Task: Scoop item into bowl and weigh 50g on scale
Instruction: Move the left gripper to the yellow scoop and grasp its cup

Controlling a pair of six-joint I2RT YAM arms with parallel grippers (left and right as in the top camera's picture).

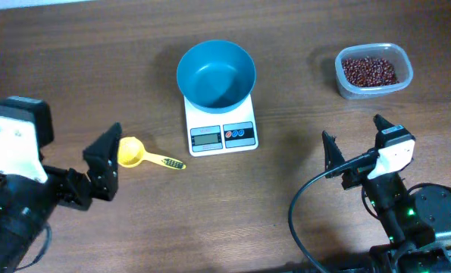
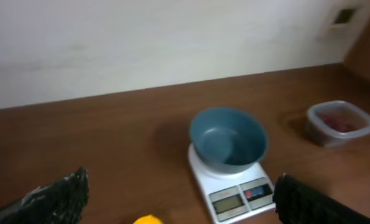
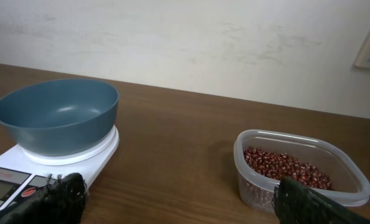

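Observation:
I will next grab the yellow scoop by its cup point(image 1: 131, 152) point(image 2: 148, 219) with my left gripper, leaving the handle free, to hand the scoop to my right gripper.
The teal-blue bowl point(image 1: 216, 73) stands empty on the white scale point(image 1: 220, 130), also in the left wrist view point(image 2: 228, 138) and right wrist view point(image 3: 57, 113). The scale shows in both wrist views point(image 2: 234, 193) point(image 3: 23, 177). The red-brown beans point(image 1: 369, 70) lie in a clear tub point(image 1: 374, 72) at the back right, seen close in the right wrist view point(image 3: 284, 167). A yellow scoop point(image 1: 138, 154) lies left of the scale; its edge shows in the left wrist view point(image 2: 147, 219). My left gripper point(image 1: 104, 163) is open just left of the scoop. My right gripper point(image 1: 352, 148) is open and empty, in front of the tub.
The brown wooden table point(image 1: 286, 189) carries everything. A white wall point(image 3: 203, 37) runs behind the table. A black cable point(image 1: 301, 212) loops by the right arm.

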